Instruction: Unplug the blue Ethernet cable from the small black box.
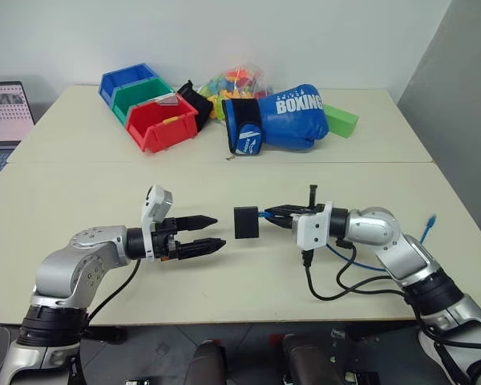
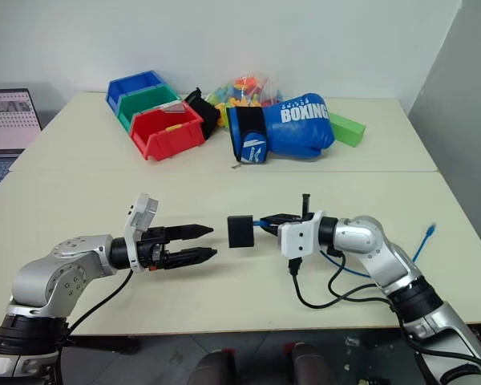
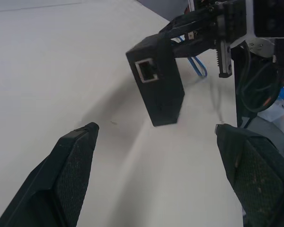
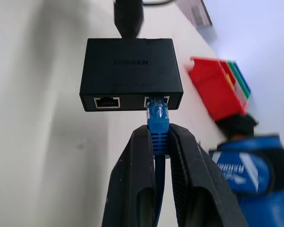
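Note:
I will grab the box by its broad flat sides with my left gripper next, because its narrow end with the empty port faces the open fingers.
The small black box (image 1: 246,222) hangs on the plug of the blue Ethernet cable (image 4: 157,118), which sits in one of its two front ports. My right gripper (image 1: 274,213) is shut on the cable just behind that plug. The cord trails back under the right arm (image 1: 349,258), and its free end (image 1: 430,220) lies near the table's right edge. My left gripper (image 1: 216,231) is open, level and pointing at the box from the left, a short gap away. The box (image 3: 156,80) shows another empty port on its side. The box hangs in the air, clear of the table.
At the back stand blue (image 1: 128,80), green (image 1: 141,96) and red (image 1: 162,122) bins, a black fabric item (image 1: 194,100), a bag of coloured toys (image 1: 239,80), a blue boxing glove (image 1: 276,119) and a green block (image 1: 340,120). A laptop (image 1: 4,112) sits far left. Black arm cables (image 1: 345,285) loop near the front edge.

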Action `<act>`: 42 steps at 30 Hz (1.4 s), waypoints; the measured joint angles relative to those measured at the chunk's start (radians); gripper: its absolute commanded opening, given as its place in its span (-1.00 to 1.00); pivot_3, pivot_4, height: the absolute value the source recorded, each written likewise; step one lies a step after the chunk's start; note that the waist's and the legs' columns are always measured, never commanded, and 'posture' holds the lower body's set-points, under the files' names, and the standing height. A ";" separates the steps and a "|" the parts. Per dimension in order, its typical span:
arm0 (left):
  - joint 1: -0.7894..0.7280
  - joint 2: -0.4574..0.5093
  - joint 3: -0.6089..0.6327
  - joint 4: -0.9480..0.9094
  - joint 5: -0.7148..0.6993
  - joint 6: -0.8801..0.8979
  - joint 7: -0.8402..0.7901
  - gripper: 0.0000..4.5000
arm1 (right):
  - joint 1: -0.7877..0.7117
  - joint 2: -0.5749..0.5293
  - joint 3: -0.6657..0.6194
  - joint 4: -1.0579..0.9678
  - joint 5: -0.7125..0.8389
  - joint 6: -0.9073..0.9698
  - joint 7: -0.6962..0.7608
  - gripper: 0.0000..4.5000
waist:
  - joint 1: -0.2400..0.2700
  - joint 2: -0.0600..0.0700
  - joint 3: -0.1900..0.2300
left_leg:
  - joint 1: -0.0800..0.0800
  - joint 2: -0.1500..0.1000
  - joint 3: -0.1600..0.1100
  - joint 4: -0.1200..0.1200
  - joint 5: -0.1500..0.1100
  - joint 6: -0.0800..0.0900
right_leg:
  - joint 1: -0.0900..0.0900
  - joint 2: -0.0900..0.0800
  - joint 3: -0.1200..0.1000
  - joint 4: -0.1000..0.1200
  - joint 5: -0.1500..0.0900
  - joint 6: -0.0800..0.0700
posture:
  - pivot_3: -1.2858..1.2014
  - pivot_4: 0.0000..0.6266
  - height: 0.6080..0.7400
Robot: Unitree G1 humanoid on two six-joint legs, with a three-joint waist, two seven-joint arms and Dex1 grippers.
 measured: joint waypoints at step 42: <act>-0.010 -0.069 0.004 -0.037 -0.141 0.178 0.027 -0.65 | 0.018 0.028 0.009 -0.114 -0.031 0.018 0.114 0.12 | 0.007 0.000 0.000 | 0.000 0.000 0.000 0.001 0.000 0.000 | 0.000 -0.001 0.000 0.000 0.002 -0.004 | 0.03 -0.52 1.00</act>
